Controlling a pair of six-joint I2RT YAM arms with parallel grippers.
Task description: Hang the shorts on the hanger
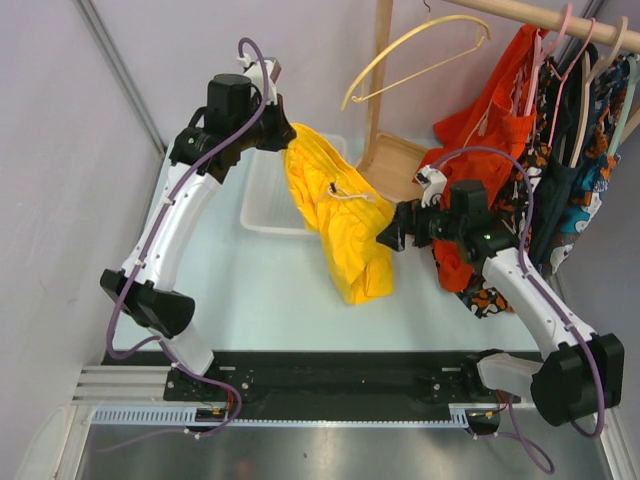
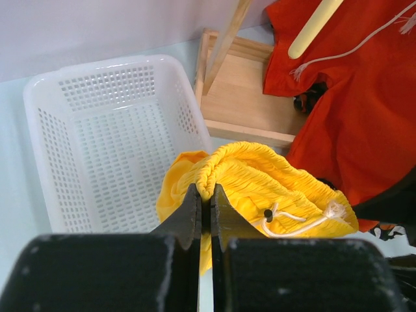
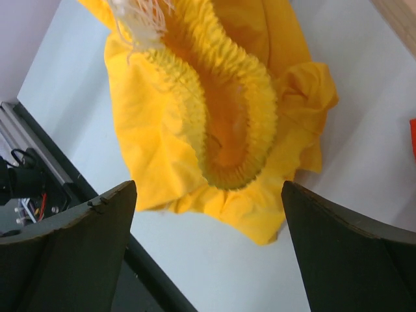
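Observation:
Next, the right gripper grips the shorts' free waistband end, opposite my left gripper, to spread the waistband for the hanger.
The bright yellow shorts hang from my left gripper, which is shut on the gathered waistband; the lower part drapes down to the table. The white drawstring dangles at the front. My right gripper stands open beside the shorts' right edge, nothing between its fingers; below it the open waistband shows. The pale yellow hanger hangs by its hook from the wooden rail, above and to the right of the shorts.
A white perforated basket sits behind the shorts. The rack's wooden base and upright post stand beside it. An orange garment and dark patterned clothes hang from the rail on pink and beige hangers, close to my right arm.

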